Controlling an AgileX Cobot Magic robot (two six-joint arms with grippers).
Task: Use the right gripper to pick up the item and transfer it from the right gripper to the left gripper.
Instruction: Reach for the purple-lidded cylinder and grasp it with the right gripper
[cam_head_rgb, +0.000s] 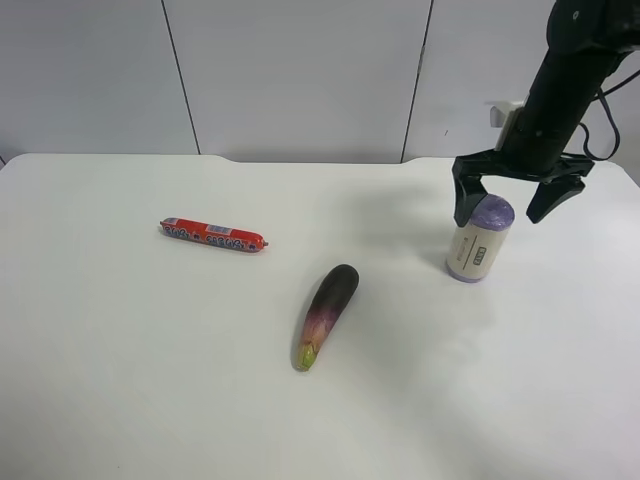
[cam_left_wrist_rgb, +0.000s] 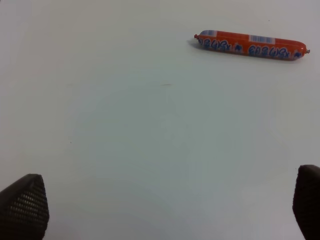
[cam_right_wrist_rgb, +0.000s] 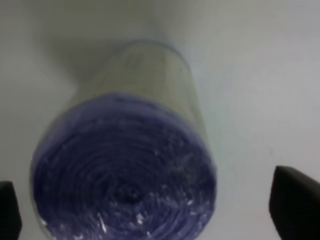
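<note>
For my left gripper to take the roll next, the roll's cream wrapper (cam_head_rgb: 474, 251) has to stay free, so my right gripper needs to grab the roll's purple-topped end (cam_head_rgb: 493, 212).
The item (cam_head_rgb: 479, 241), a short fat roll with a cream wrapper and purple ends, stands upright on the white table (cam_head_rgb: 150, 380) at the exterior high view's right. My right gripper (cam_head_rgb: 498, 215) hangs directly over it, open, one black prong on either side of the purple top, neither visibly touching. In the right wrist view the item (cam_right_wrist_rgb: 125, 170) fills the picture, and the right gripper (cam_right_wrist_rgb: 150, 210) shows only as dark fingertips (cam_right_wrist_rgb: 295, 205) at the edges. My left gripper (cam_left_wrist_rgb: 165, 205) is open over bare table and holds nothing. The left arm is outside the exterior high view.
A red sausage stick (cam_head_rgb: 212, 235) lies on the table at the exterior high view's left and also shows in the left wrist view as the sausage (cam_left_wrist_rgb: 250, 46). A dark purple eggplant (cam_head_rgb: 327, 314) lies near the middle. A grey panelled wall (cam_head_rgb: 300, 70) runs behind the table.
</note>
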